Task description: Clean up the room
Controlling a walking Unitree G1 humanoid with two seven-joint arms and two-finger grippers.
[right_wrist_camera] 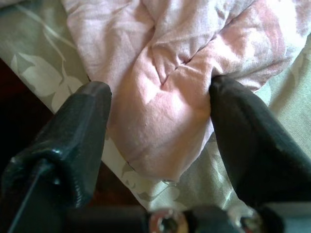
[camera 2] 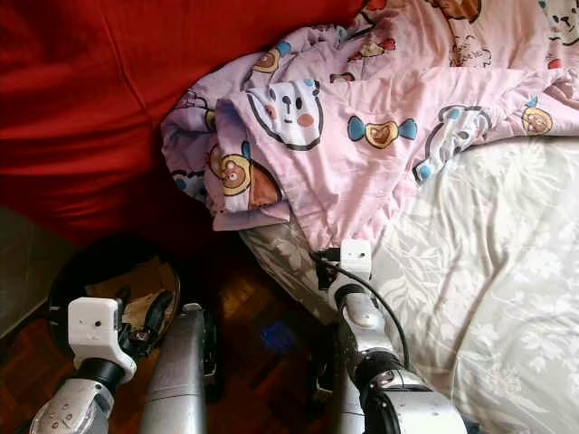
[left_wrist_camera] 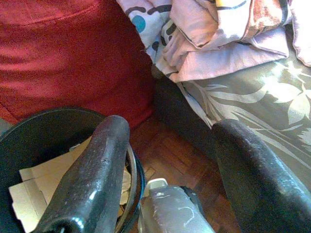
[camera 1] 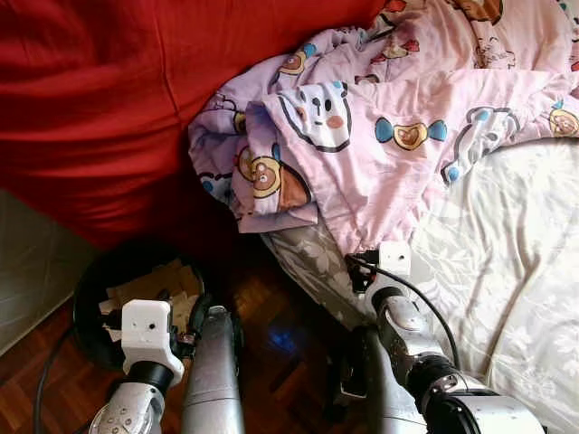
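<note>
I will next grab the duvet by the bulging fold at its lower corner (camera 1: pixel 364 240) with my right gripper, and the rest lies slack across the bed.
A crumpled pink duvet (camera 1: pixel 398 136) with cartoon prints lies across the bed, and its lower corner hangs toward me. In the right wrist view my right gripper (right_wrist_camera: pixel 160 121) is open, one black finger on each side of a bulging pink fold (right_wrist_camera: pixel 165 97) of that corner. The fingers (right_wrist_camera: pixel 243 145) touch the cloth at its sides. My left gripper (left_wrist_camera: pixel 170 160) is open and holds nothing. It hangs low at the left, just over the rim of a black bin (camera 1: pixel 90 289).
The bin holds pieces of cardboard (camera 1: pixel 149 285). A big red cushion (camera 1: pixel 109 90) fills the back left, pressed against the duvet. A pale floral sheet (camera 1: pixel 507 271) covers the mattress on the right. Dark wooden floor (camera 1: pixel 280 325) shows between bin and bed.
</note>
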